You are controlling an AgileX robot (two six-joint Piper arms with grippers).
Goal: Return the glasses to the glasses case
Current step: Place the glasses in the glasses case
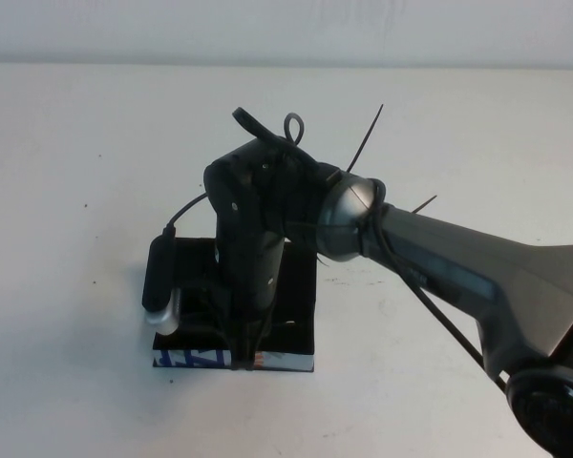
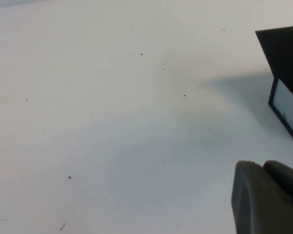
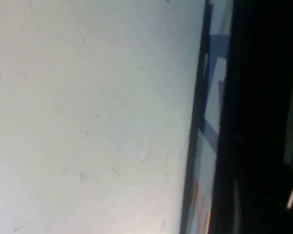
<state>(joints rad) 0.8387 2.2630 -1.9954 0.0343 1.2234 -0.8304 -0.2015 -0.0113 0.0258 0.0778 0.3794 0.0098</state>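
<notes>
The glasses leave my right gripper now, as the fingers are low inside the glasses case (image 1: 296, 320), behind its printed front edge, so the glasses would lie in the case.
The glasses case (image 1: 296, 320) is a flat black box left of the table's middle, its white front edge (image 1: 196, 359) printed in blue and orange. My right arm reaches over it, and my right gripper (image 1: 247, 361) points straight down at that front edge, covering the middle of the case. The right wrist view shows the printed edge (image 3: 210, 122) close up beside a dark mass. The glasses are hidden. My left gripper (image 2: 266, 168) hovers over bare table, fingertips together and empty, with a corner of the case (image 2: 285, 58) off to one side.
The white table (image 1: 95, 172) lies bare around the case. The right arm's wrist camera (image 1: 159, 281) and its cable hang over the case's left side. Black cable ties (image 1: 366, 138) stick out from the arm. The left arm is out of the high view.
</notes>
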